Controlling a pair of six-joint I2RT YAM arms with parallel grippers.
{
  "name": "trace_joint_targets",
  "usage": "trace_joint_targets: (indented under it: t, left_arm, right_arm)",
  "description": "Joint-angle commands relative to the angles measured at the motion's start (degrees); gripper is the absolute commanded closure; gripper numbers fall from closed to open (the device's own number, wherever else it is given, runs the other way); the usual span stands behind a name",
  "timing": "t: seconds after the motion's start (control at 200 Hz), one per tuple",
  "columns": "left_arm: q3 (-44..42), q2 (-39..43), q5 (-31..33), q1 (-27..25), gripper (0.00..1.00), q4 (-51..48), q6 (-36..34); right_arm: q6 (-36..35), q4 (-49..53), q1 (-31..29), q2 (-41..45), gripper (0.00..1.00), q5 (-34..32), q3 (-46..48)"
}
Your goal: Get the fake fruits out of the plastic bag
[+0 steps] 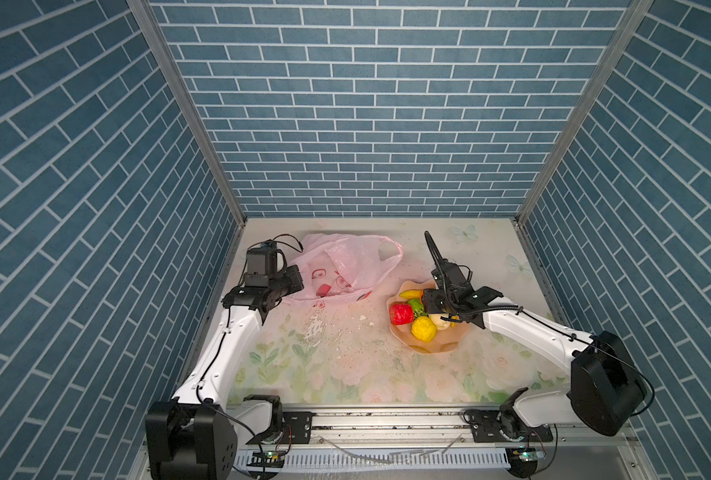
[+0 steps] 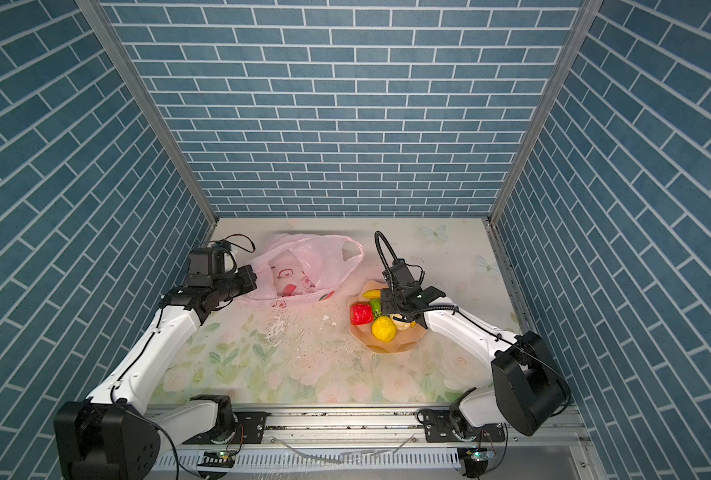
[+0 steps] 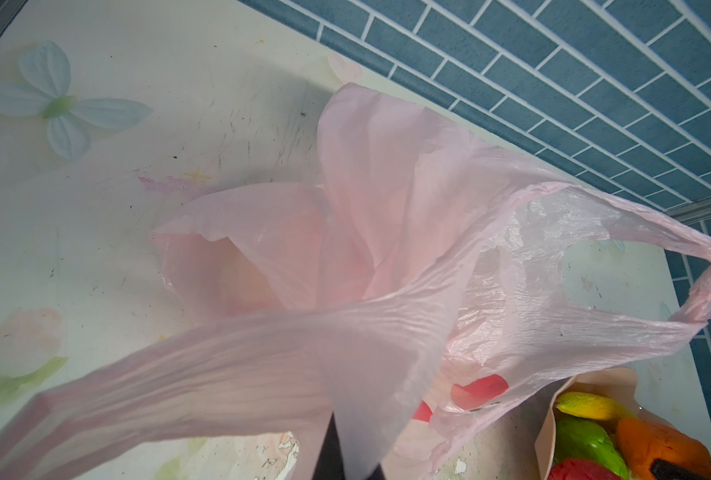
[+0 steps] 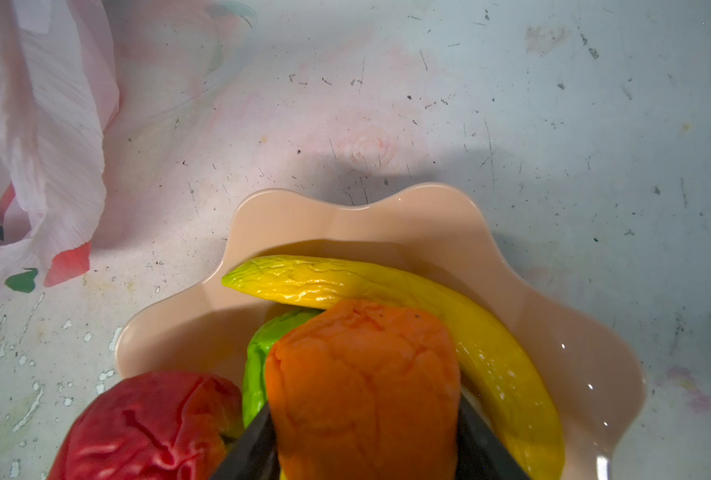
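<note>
The bag (image 1: 347,264) is on the tabletop and its near edge would settle there, so it is now time for my left gripper to open.
The pink plastic bag (image 1: 347,264) (image 2: 308,262) (image 3: 408,257) lies crumpled at the back left, its mouth pulled open and one loop handle free. My left gripper (image 1: 297,279) (image 3: 339,451) is shut on the bag's near edge, and film drapes over its jaws. A pale shape shows dimly through the bag. My right gripper (image 1: 424,300) (image 4: 362,440) is shut on the orange fruit (image 4: 362,374) (image 3: 657,451), low over the peach bowl (image 1: 432,350) (image 4: 345,216). In the bowl lie a banana (image 4: 387,286) (image 1: 410,294), a green fruit (image 4: 258,357), a red fruit (image 1: 400,313) (image 4: 146,424), a yellow fruit (image 1: 423,328) and a cream fruit (image 1: 441,321).
White flakes and worn patches (image 1: 316,328) mark the floral tabletop between bag and bowl. Blue brick walls close in the left, back and right sides. A metal rail (image 1: 387,419) with both arm bases runs along the front edge.
</note>
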State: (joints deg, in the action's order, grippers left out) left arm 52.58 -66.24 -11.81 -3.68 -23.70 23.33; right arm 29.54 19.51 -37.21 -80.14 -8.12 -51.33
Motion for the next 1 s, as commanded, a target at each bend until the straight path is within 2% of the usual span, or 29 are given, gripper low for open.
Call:
trace_joint_targets:
  t: [0.0, 0.625, 0.875, 0.995]
  left_arm:
    - [-0.64, 0.49, 0.23, -0.23, 0.92, -0.86, -0.57]
    - [-0.29, 0.73, 0.44, -0.18, 0.85, -1.87, -1.06]
    - [0.41, 1.04, 0.35, -0.15, 0.78, -3.70, -1.98]
    - [0.94, 1.29, 0.36, -0.18, 0.70, -5.56, -2.77]
  right_arm:
    - [0.23, -0.60, 0.17, -0.61, 0.54, 0.34, 2.11]
    - [0.69, -0.23, 0.21, 0.71, 0.27, -1.06, 2.46]
    - [0.69, 0.87, 0.22, 2.49, 0.22, -2.34, 1.47]
    - [0.69, 1.94, 0.21, 4.03, 0.22, -2.90, 0.58]
